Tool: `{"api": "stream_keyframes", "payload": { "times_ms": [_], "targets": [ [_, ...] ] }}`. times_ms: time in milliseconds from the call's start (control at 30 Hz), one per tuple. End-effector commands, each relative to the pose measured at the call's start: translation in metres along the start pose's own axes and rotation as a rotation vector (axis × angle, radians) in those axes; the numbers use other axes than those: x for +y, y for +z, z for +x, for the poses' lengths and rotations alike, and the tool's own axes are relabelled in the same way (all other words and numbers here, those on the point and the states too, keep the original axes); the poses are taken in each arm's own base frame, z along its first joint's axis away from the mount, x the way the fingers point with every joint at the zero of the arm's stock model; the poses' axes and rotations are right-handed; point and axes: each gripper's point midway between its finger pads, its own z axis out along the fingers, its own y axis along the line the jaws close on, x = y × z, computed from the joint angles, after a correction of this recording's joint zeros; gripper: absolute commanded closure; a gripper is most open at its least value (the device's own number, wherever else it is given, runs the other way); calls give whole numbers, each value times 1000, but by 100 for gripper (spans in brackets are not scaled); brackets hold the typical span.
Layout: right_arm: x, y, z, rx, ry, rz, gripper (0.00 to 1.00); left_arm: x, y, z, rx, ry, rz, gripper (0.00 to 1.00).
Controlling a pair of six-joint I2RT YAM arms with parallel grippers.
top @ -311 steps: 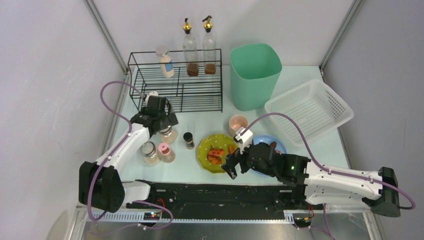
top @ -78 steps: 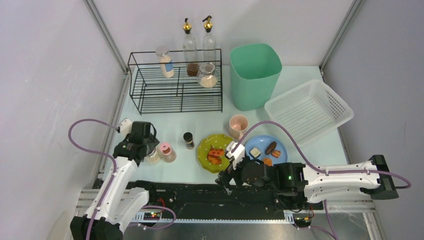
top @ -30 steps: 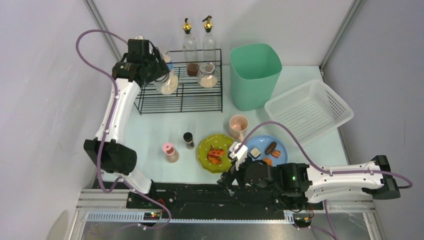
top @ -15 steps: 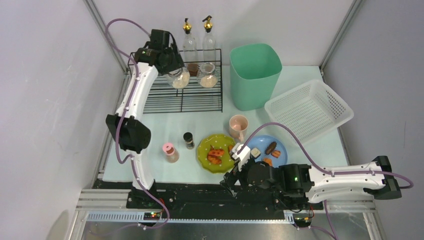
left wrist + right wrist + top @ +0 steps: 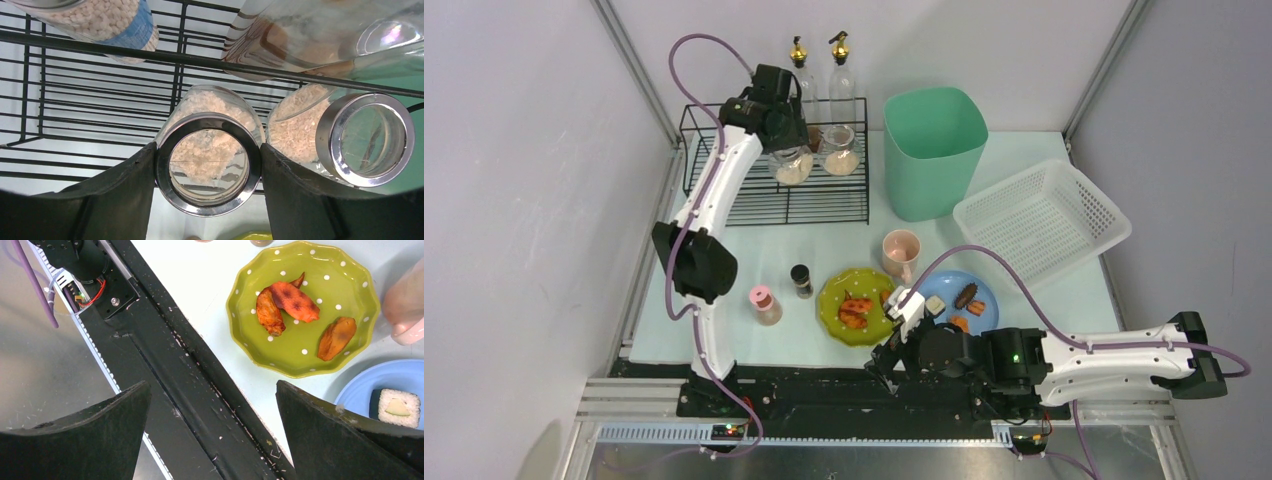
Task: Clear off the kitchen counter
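The glass jar's base rests on the rack's black wires, so the jar would remain standing. My left gripper opens now.
The pale mint kitchen counter (image 5: 824,235) carries dishes and jars. My left gripper (image 5: 791,150) (image 5: 207,162) reaches over the black wire rack (image 5: 724,195) and is shut on a glass jar of pale grains (image 5: 794,167) (image 5: 207,165); both black fingers (image 5: 125,195) press its metal lid rim. A second grain jar (image 5: 840,152) (image 5: 360,132) stands close on its right in the rack. My right gripper (image 5: 886,352) (image 5: 212,390) hangs open and empty over the black front rail, beside the green dotted plate (image 5: 856,305) (image 5: 305,305) of fried pieces.
A blue plate (image 5: 954,300) with sushi, a pink cup (image 5: 901,248), a pink-lidded shaker (image 5: 763,304) and a dark shaker (image 5: 802,280) stand on the counter. At the back are two oil bottles (image 5: 800,85), a green bin (image 5: 932,150) and a white basket (image 5: 1044,220).
My left arm has carried the grain jar rightwards over the rack, ending beside the second jar. The right arm has stayed where it was, still open.
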Motion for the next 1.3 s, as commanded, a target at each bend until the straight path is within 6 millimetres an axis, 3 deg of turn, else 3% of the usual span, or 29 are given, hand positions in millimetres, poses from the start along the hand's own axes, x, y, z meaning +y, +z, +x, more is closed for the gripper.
{"api": "stream_keyframes", "payload": {
  "times_ms": [0, 167, 267, 400, 567, 700, 900, 933, 1000, 1267],
  "targets": [
    [2, 0, -4, -17, 10, -1, 0, -8, -15, -29, -102, 40, 26, 55],
    [3, 1, -3, -14, 14, 0, 0, -13, -21, -26, -100, 92, 43, 34],
    [3, 1, -3, -15, 16, 2, 0, -18, -31, -28, -113, 130, 70, 19],
    [2, 0, -4, -16, 25, 3, 0, -22, -47, -34, -141, 164, 98, 5],
    [0, -2, -3, -16, 28, 10, 0, -15, -76, -45, -196, 147, 99, 0],
    [-2, -4, -5, -23, 33, 18, 0, -5, -102, -43, -223, 122, 85, 0],
    [1, -2, -6, -30, 26, 10, 0, 21, -131, -20, -245, 128, -19, 0],
    [2, -2, -7, -31, 26, 6, 0, 26, -124, -6, -213, 132, -38, 0],
    [3, -1, -8, -27, 21, 6, 0, 38, -136, 8, -213, 94, -49, 0],
    [10, 5, -9, -16, 6, -8, 0, 77, -140, 79, -179, -4, -104, 0]
  ]
}}
